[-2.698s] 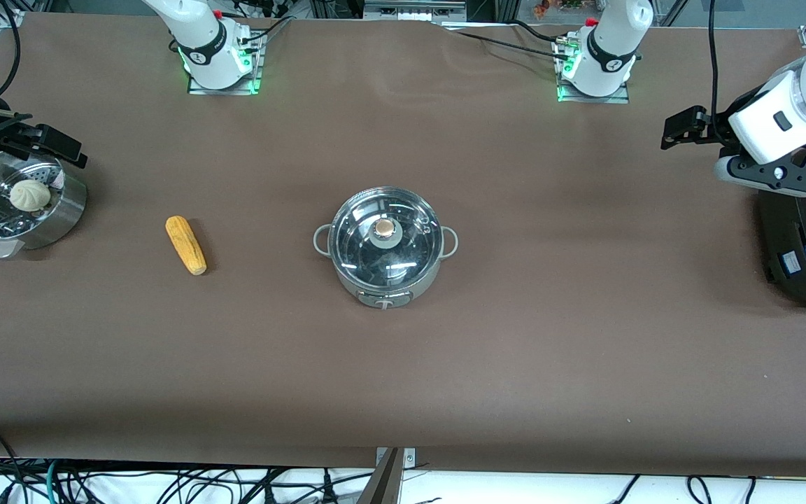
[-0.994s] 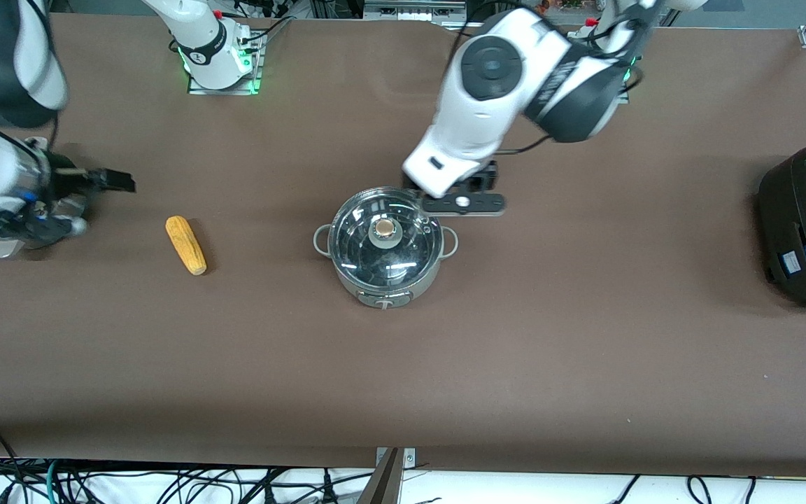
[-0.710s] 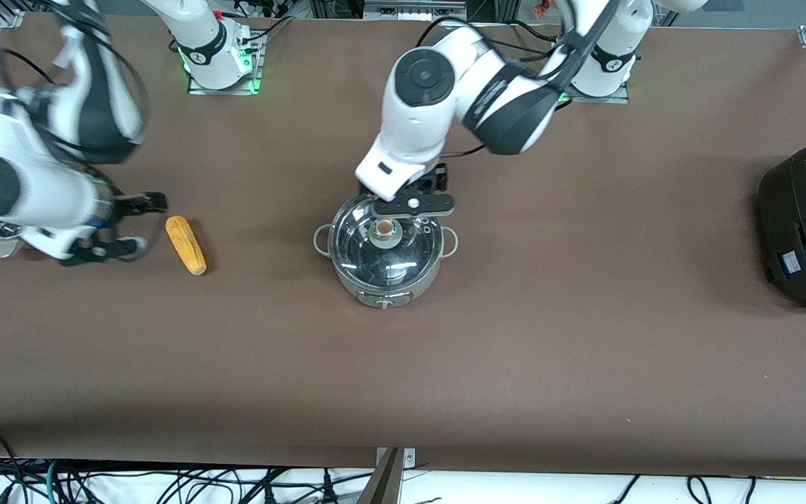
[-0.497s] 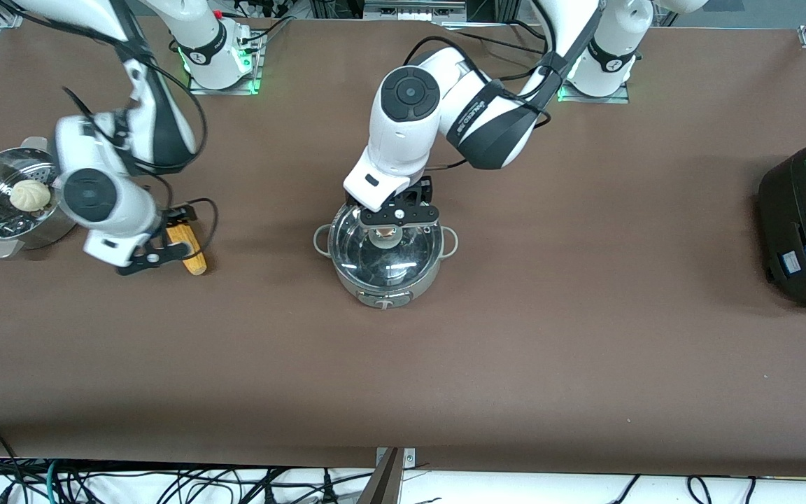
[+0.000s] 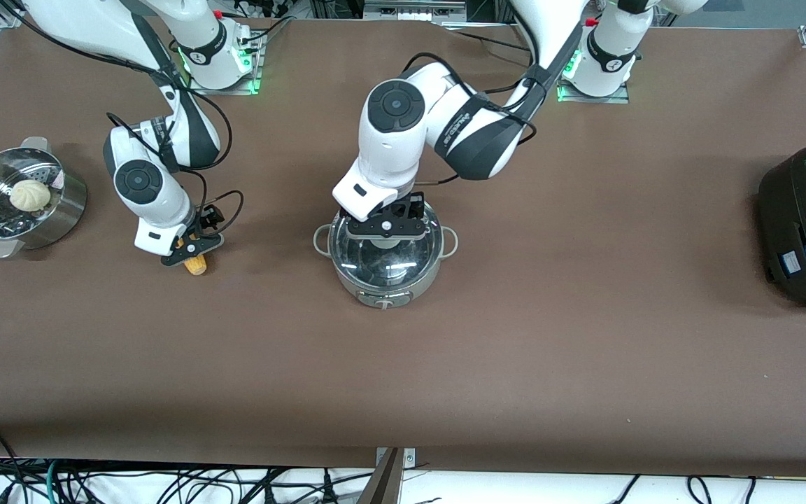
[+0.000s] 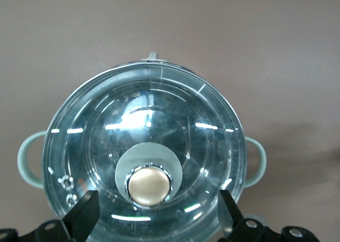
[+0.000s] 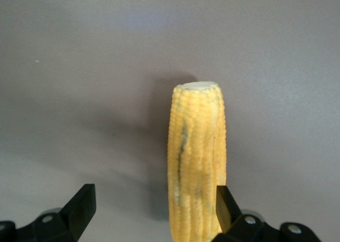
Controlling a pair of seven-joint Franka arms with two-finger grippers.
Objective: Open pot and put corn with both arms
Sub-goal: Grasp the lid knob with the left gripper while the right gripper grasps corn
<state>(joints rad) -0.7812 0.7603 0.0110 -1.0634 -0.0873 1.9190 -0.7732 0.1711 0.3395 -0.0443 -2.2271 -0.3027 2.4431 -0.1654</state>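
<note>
My left fingers, above the lid's tan knob (image 6: 149,186), should lower before closing.
The steel pot (image 5: 387,278) stands mid-table with its glass lid (image 5: 383,262) on. My left gripper (image 5: 385,236) is open just above the lid and hides the knob in the front view. In the left wrist view the gripper (image 6: 156,216) shows open, its fingertips (image 6: 85,214) spread wide to either side of the tan knob (image 6: 149,185). The corn (image 5: 196,266) lies on the table toward the right arm's end. My right gripper (image 5: 190,252) is open low over it. In the right wrist view (image 7: 153,205) the corn (image 7: 196,151) lies between the fingers, close against one finger (image 7: 223,199).
A steel steamer basket (image 5: 60,210) with a white bun (image 5: 30,194) stands at the right arm's end of the table. A large black cooker (image 5: 805,217) stands at the left arm's end. Bare brown table lies nearer the front camera.
Both arms swung in from the table ends. My left gripper came over the pot lid and came down above the knob. My right gripper came down over the corn.
</note>
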